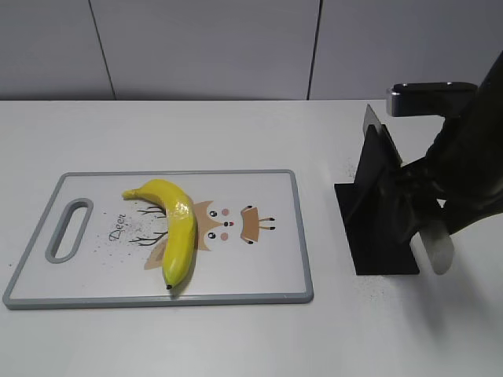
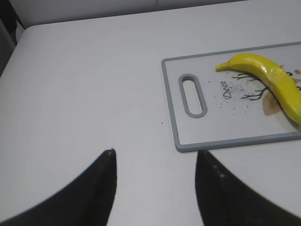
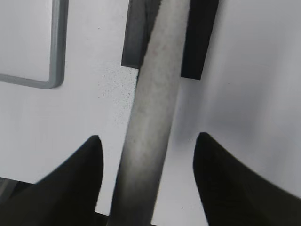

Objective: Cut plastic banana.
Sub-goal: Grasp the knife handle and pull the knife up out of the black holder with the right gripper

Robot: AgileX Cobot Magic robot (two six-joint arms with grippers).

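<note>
The right gripper grabs the knife by its grey handle next, since the knife's bare blade tip (image 1: 372, 119) sticks up behind the black stand.
The yellow plastic banana (image 1: 177, 228) lies whole on the white cutting board (image 1: 267, 275), left of its middle; it also shows in the left wrist view (image 2: 273, 80). My left gripper (image 2: 156, 151) is open and empty over bare table, left of the board's handle end (image 2: 193, 94). My right gripper (image 3: 149, 136) is open, with its fingers on either side of a knife's grey handle (image 3: 153, 94) and a gap on each side. The knife (image 1: 435, 245) rests in a black stand (image 1: 377, 212) right of the board.
The grey-rimmed board has a handle slot (image 1: 69, 229) at its left end, and its corner (image 3: 51, 80) shows in the right wrist view. The knife blade tip (image 1: 372, 122) sticks up behind the stand. A panelled wall runs behind the white table.
</note>
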